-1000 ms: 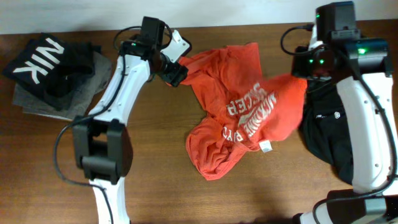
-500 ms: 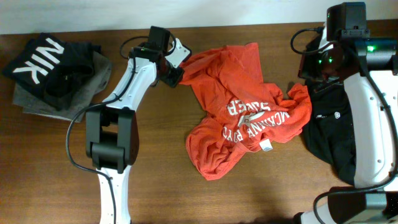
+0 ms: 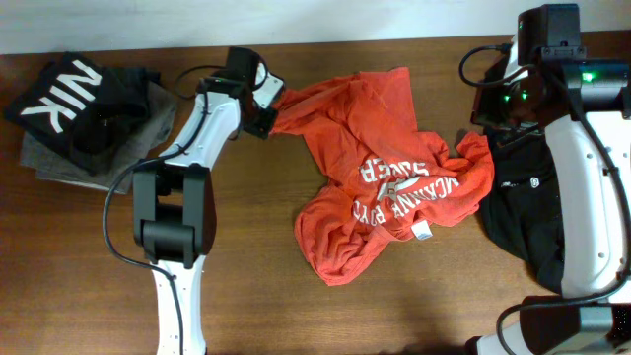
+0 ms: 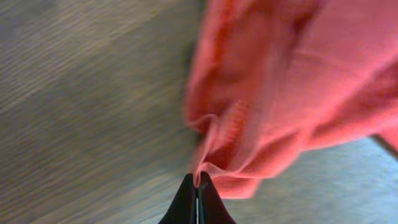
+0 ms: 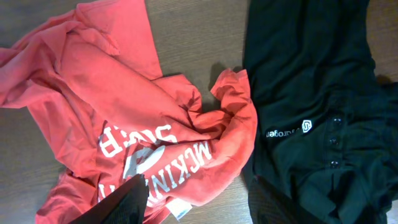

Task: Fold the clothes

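I need to pick up the T-shirt (image 3: 394, 187) next with my right gripper by its loose near-end edge (image 3: 335, 275), away from my left gripper's corner. Then I can spread it for folding.
The red-orange T-shirt (image 3: 394, 187) with white lettering lies crumpled at the table's middle. My left gripper (image 3: 266, 113) is at its upper-left corner. In the left wrist view the gripper (image 4: 198, 183) is shut, with a fold of the T-shirt's (image 4: 280, 81) edge pinched at the tips. My right gripper (image 5: 199, 208) hangs open above the T-shirt's (image 5: 124, 106) right side and holds nothing. One finger (image 5: 124, 199) shows over the lettering. A black garment (image 3: 518, 212) with a small white logo lies right of the T-shirt, partly under the right arm.
A black white-lettered garment (image 3: 64, 94) lies on a grey one (image 3: 59, 158) at the table's far left. The right arm's base (image 3: 582, 325) stands at the lower right and the left arm's base (image 3: 177, 316) at the lower left. Bare wood (image 3: 256, 286) shows along the front.
The left gripper has shut on the T-shirt's upper-left corner and drawn it slightly left. The right gripper has opened and let go of the shirt's right side, which now lies slack.
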